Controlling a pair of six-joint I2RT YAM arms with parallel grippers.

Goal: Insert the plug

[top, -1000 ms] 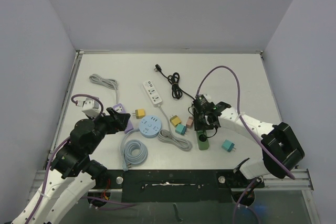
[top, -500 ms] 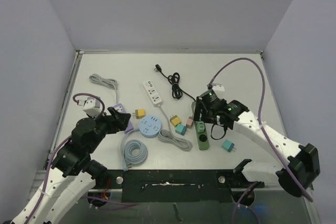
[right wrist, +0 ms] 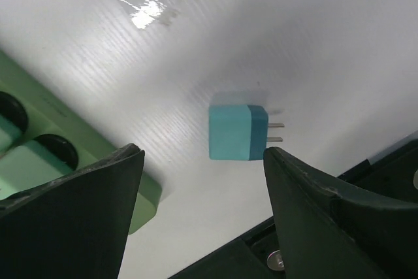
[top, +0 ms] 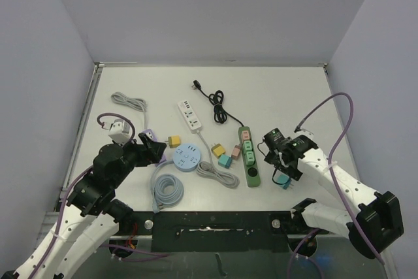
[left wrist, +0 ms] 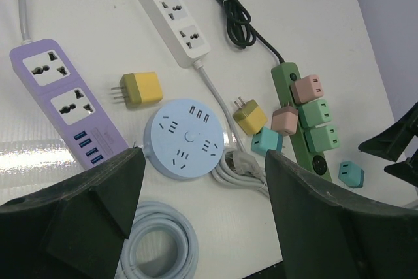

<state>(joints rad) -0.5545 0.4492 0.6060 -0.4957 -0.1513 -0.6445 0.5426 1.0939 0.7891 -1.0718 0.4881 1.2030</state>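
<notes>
My right gripper reaches the teal plug [top: 284, 181] [right wrist: 238, 132] next and grabs its back and prong ends. Its sides stay free for my left gripper to grab and hold while my right one takes a new grip.
A teal plug [right wrist: 238, 132] lies on its side on the table near the front edge, prongs pointing right. My right gripper [right wrist: 202, 155] hovers over it, open, with nothing between its fingers; from above it partly hides that teal plug [top: 284, 181]. To its left lies the green power strip [top: 251, 173], with a pink plug [top: 246, 134] and two green plugs [left wrist: 315, 112] seated in it. My left gripper [top: 151, 145] stands open over the left side of the table, holding nothing.
Loose plugs lie left of the green strip: two yellow [left wrist: 140, 89], one pink [left wrist: 285, 120], one teal [left wrist: 266, 142]. Also on the table are a round blue strip [top: 188, 157], a purple strip [left wrist: 59, 102], a white strip [top: 190, 115], a black cord [top: 215, 104] and a grey cable coil [top: 168, 189].
My right gripper opened over the green strip, left a green plug seated there, and moved right toward the front edge, over the teal plug. The left arm barely moved.
</notes>
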